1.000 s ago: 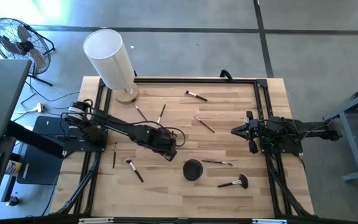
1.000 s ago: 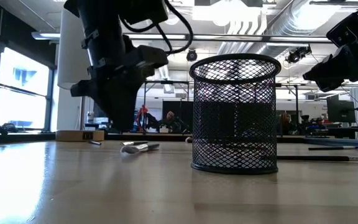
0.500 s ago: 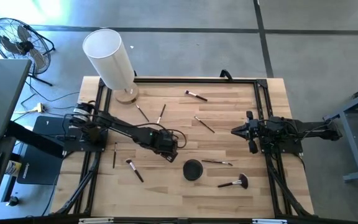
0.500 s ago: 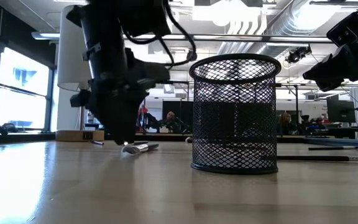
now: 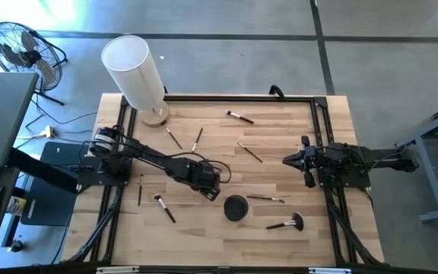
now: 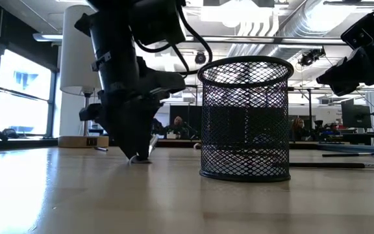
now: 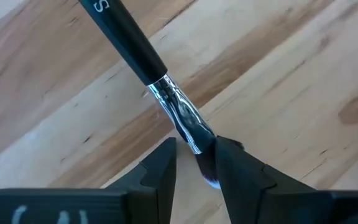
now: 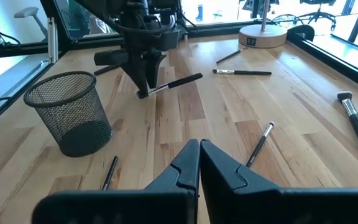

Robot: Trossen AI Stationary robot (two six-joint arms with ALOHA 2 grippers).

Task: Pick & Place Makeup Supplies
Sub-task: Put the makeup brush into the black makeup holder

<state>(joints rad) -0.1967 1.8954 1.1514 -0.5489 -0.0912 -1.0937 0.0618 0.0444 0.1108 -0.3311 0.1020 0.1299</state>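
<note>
I will grab the brush by its silver ferrule with my left gripper, so the brush's black handle stays free to go into the mesh cup.
Several slim makeup brushes lie flat on the wooden table, among them one at the far side, one near left and a fluffy-headed one near right. My left gripper points down at mid-table, left of the black mesh cup, its tips at the tabletop. Its open fingers stand on either side of a black-handled brush at the silver ferrule. My right gripper hangs shut above the table's right side, holding nothing. My left gripper comes from above, its fingers across the brush at the ferrule and bristle end. One finger lies close against the bristles; I cannot tell whether it touches them. The brush is tipped up with its bristle end on the table, its handle raised and pointing away from the fingers.
A tall white cylinder on a round wooden base stands at the far left corner. A black frame runs along the table's edges. The mesh cup stands just right of my left gripper. Bare wood lies along the near edge.
My left gripper has gone down to the tabletop, onto the brush left of the mesh cup, and a little toward the cup. The brush, which showed clear beside the gripper before, now sits between its fingertips.
</note>
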